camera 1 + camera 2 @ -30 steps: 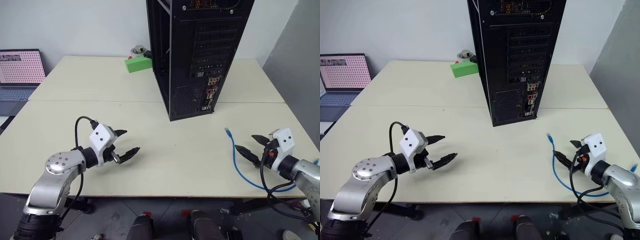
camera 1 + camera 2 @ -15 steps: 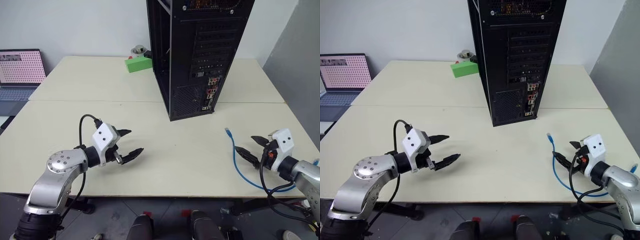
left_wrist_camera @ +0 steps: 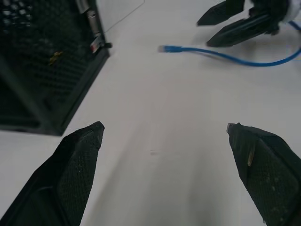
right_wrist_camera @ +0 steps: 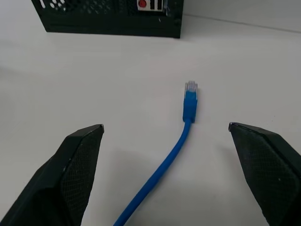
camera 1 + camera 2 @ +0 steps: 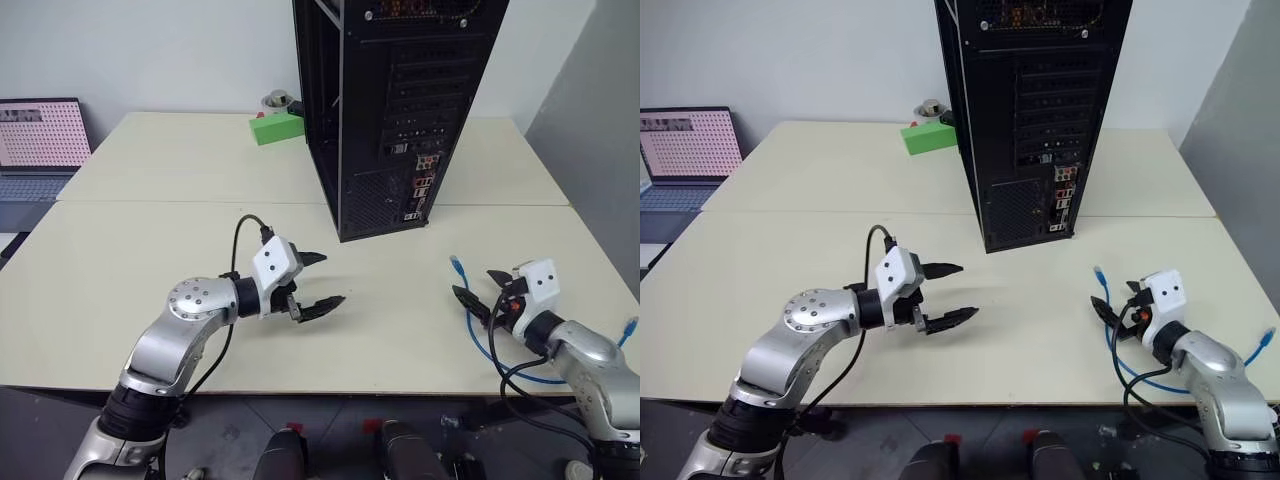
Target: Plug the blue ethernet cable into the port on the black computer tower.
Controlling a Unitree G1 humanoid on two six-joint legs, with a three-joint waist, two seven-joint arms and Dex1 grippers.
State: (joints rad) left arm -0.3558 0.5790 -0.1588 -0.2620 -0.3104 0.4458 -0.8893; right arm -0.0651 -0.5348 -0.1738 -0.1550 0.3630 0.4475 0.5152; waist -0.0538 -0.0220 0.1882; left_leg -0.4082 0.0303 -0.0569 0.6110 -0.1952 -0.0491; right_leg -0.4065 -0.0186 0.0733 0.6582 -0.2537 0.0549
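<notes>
I should move my right gripper about 4 cm across toward the blue plug [image 5: 457,265] and lower it about 2 cm before closing on it, because my fingers are above the tabletop and still short of the plug.
The black computer tower [image 5: 400,110] stands upright at the back of the table, its rear face towards me. Its connector cluster [image 5: 424,188] sits low on that face; I cannot single out the port. The blue ethernet cable [image 5: 468,315] lies loose on the table at the right, one clear plug [image 4: 190,87] pointing towards the tower. My right gripper [image 5: 472,282] is open just above the cable, a short way behind that plug, with the cord running between its fingers untouched. My left gripper [image 5: 333,279] is open and empty over the middle of the table, pointing right.
A small green box [image 5: 275,128] with a grey round part behind it stands left of the tower. A laptop [image 5: 40,135] is at the far left. The cable's other end [image 5: 630,325] lies near the table's right edge. Black arm cords [image 5: 530,370] hang by the front edge.
My left gripper has swung to the right, from the table's left side to its middle. My right gripper has shifted a little left and down, closer to the cable's plug end.
</notes>
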